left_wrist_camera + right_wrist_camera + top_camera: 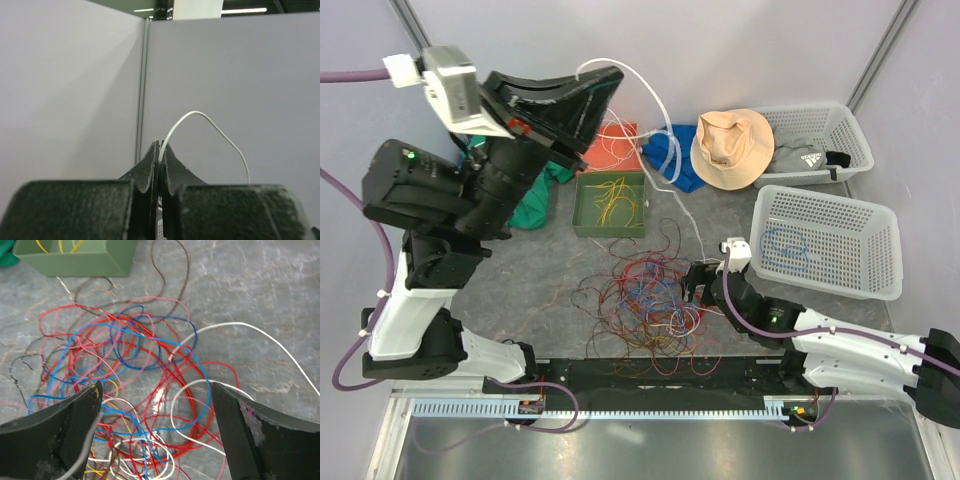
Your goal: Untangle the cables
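Note:
My right gripper grabs the light blue cable by its bend [204, 375] beside the white loop next, which leaves the cable's ends free to slip out of the tangle.
The cables [645, 300] lie as a loose tangle of red, blue, pink, white, brown and yellow strands on the grey table, in front of the arm bases. My left gripper [615, 78] is raised high at the back, shut on a white cable [662, 108] that arcs down toward the tangle. The left wrist view shows its fingertips [160, 146] pressed together on that white cable [200, 116]. My right gripper [692, 285] hovers low at the tangle's right edge. It stands open [156, 387] over red, blue and white loops [150, 370], gripping nothing.
A green tray [582, 228] holding yellow wires sits behind the tangle, with an orange tray [625, 132] beyond it. Green cloth [535, 205] and blue cloth [672, 160] lie nearby. At the right are a tan hat [732, 148] and two white baskets [850, 240] [815, 112].

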